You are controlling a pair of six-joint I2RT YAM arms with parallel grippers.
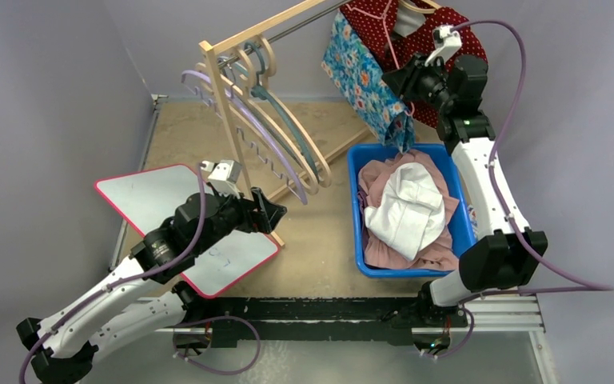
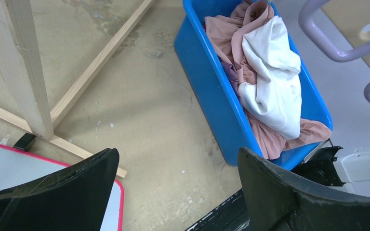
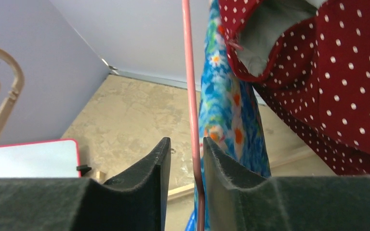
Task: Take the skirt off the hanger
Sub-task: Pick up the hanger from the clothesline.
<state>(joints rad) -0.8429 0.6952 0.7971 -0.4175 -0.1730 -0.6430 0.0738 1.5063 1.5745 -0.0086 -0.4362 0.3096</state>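
The pink hanger [image 3: 189,72] will be grabbed by its outer wire [image 3: 196,157] beside the skirt with my right gripper. The hanger's top then stays free to unhook, so the skirt can be removed.
The blue floral skirt [image 1: 364,76] hangs from a thin pink hanger [image 3: 189,72] on the wooden rail at the back right, its hem reaching the blue bin. It also shows in the right wrist view [image 3: 224,106]. My right gripper [image 1: 396,80] is raised beside the skirt. In the right wrist view its jaws [image 3: 187,142] stand narrowly apart with the pink hanger wire between them, against the right finger [image 3: 226,163], with a gap to the left finger. My left gripper [image 1: 268,212] is wide open and empty, high above the table [image 2: 178,156].
A red polka-dot garment [image 1: 436,40] hangs right of the skirt. The blue bin [image 1: 356,164] holds pink and white clothes. Several empty hangers [image 1: 280,120] hang on the wooden rack [image 1: 228,120]. A red-edged whiteboard [image 1: 148,196] lies under the left arm.
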